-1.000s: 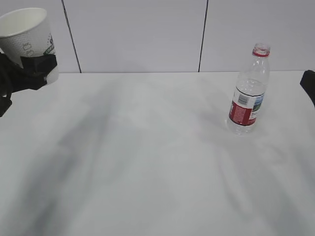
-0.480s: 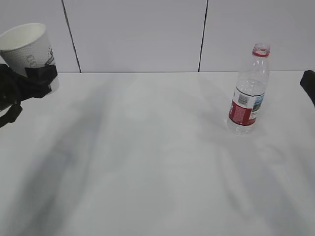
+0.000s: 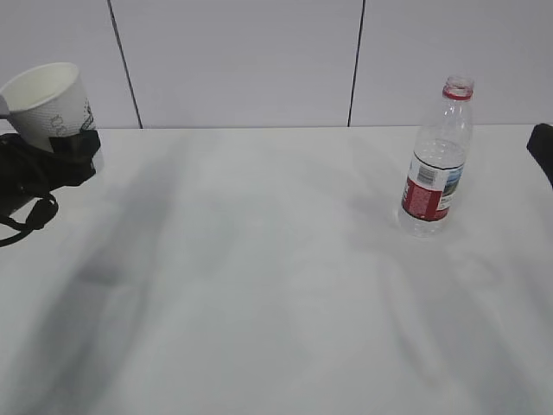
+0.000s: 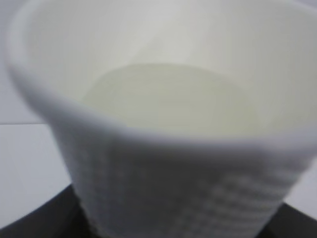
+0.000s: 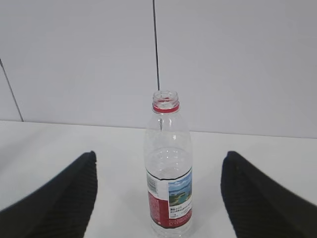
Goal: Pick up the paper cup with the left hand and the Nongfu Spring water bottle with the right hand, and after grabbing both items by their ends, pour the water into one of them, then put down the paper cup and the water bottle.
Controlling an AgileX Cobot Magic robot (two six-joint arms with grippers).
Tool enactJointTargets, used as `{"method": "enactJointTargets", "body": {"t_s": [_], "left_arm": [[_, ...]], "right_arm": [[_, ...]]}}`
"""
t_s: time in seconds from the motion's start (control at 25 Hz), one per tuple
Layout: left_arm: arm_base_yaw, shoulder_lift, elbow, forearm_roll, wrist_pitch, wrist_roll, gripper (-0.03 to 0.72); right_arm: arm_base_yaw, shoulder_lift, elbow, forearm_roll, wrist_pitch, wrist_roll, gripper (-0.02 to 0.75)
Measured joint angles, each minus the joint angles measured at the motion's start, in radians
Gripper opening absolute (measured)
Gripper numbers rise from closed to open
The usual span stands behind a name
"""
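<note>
The paper cup's lower part is hanging tilted above the white table, so it's too early to let go. My left gripper should keep holding the cup and lower it about 12 cm first, then open.
The paper cup (image 3: 47,99) is off the table at the far left and leans slightly, with my left gripper (image 3: 67,154) shut on its lower part. In the left wrist view the paper cup (image 4: 163,99) fills the frame, cream inside, with dark fingers (image 4: 34,225) at its base. The Nongfu Spring water bottle (image 3: 436,164) stands upright and capless on the table at the right. In the right wrist view the bottle (image 5: 168,168) stands ahead of my open right gripper (image 5: 159,161), untouched by either finger. I cannot make out the water.
The white table (image 3: 259,259) runs back to a panelled grey wall (image 3: 242,60). A dark part of the right arm (image 3: 543,147) shows at the right edge, beside the bottle.
My left gripper has come down with the paper cup, which now tilts a little more. The bottle and right gripper have not moved.
</note>
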Motion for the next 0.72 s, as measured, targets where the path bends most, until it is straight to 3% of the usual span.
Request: {"method": "enactJointTargets", "body": {"t_s": [0.72], "left_arm": [[0.000, 0.242, -0.188, -0.041, -0.015, 0.012, 0.459]], "right_arm": [[0.000, 0.000, 0.000, 0.000, 0.000, 0.004, 0.586]]}}
